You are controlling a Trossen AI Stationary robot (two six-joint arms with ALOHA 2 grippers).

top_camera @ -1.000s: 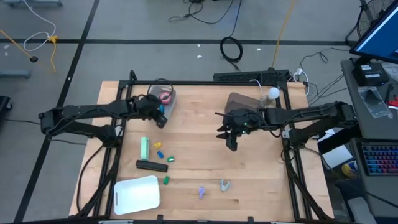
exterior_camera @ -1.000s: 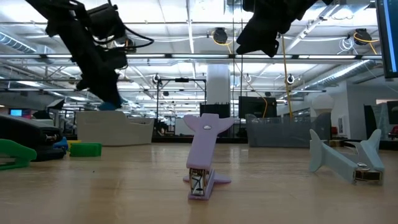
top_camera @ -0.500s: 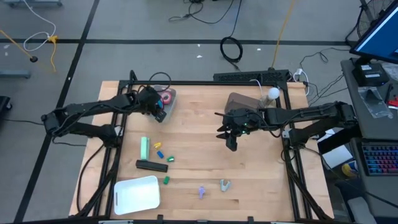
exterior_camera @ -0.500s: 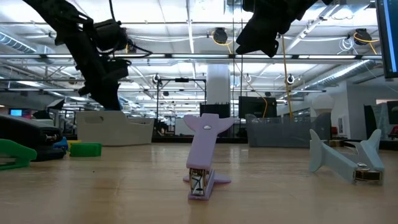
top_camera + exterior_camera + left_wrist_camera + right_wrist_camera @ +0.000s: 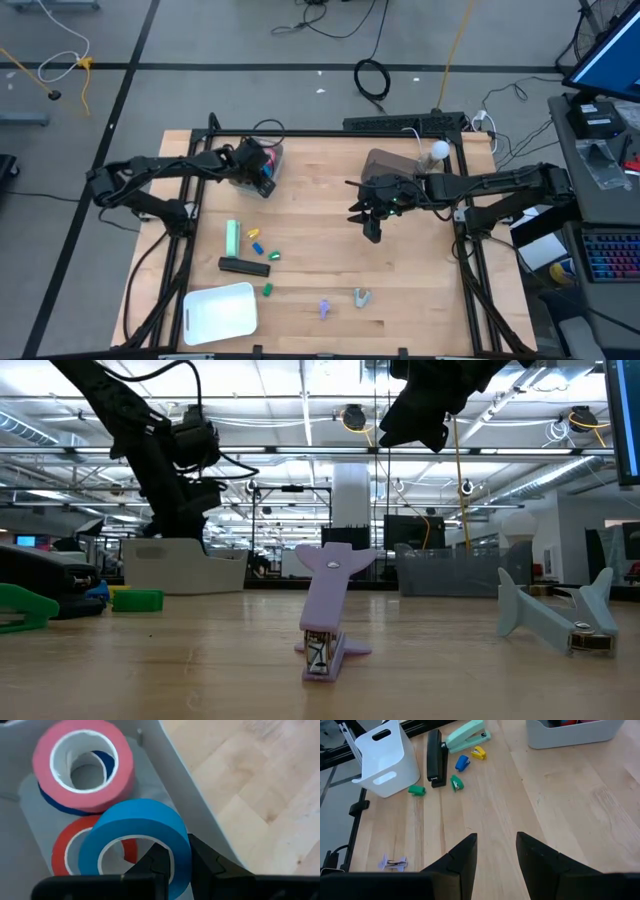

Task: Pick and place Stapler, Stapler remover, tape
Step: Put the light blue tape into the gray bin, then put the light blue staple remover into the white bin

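Note:
The blue tape roll (image 5: 131,827) overlaps the red roll (image 5: 67,845) inside the grey bin's side and would stay there, so my left gripper should open its fingers.
My left gripper (image 5: 175,846) is shut on a blue tape roll (image 5: 131,827) over the grey bin (image 5: 270,153) at the table's far left. In the bin lie a pink-red roll (image 5: 82,764), a blue roll (image 5: 52,805) under it and a red roll (image 5: 67,845). A black stapler (image 5: 244,265) and a green stapler (image 5: 233,237) lie on the table. A purple stapler remover (image 5: 325,308) and a grey one (image 5: 361,296) sit near the front edge. My right gripper (image 5: 372,228) hangs open above the table's middle. My left gripper holds the blue roll by its ring wall (image 5: 184,851), one finger inside the hole and one outside. The fingers slant down toward the bin from its near side. The roll hangs tilted over the rolls in the bin; whether it touches them I cannot tell.
A white bin (image 5: 220,312) stands at the near left. Small yellow, blue and green bits (image 5: 258,243) lie beside the black and green staplers. A brown-grey box (image 5: 385,163) sits at the far right, beside the right arm. Bare wood lies between the two arms.
My left gripper has carried the blue roll toward the table's far edge and downward, from over the grey bin into it. It has stayed shut on the roll. My right arm has kept still.

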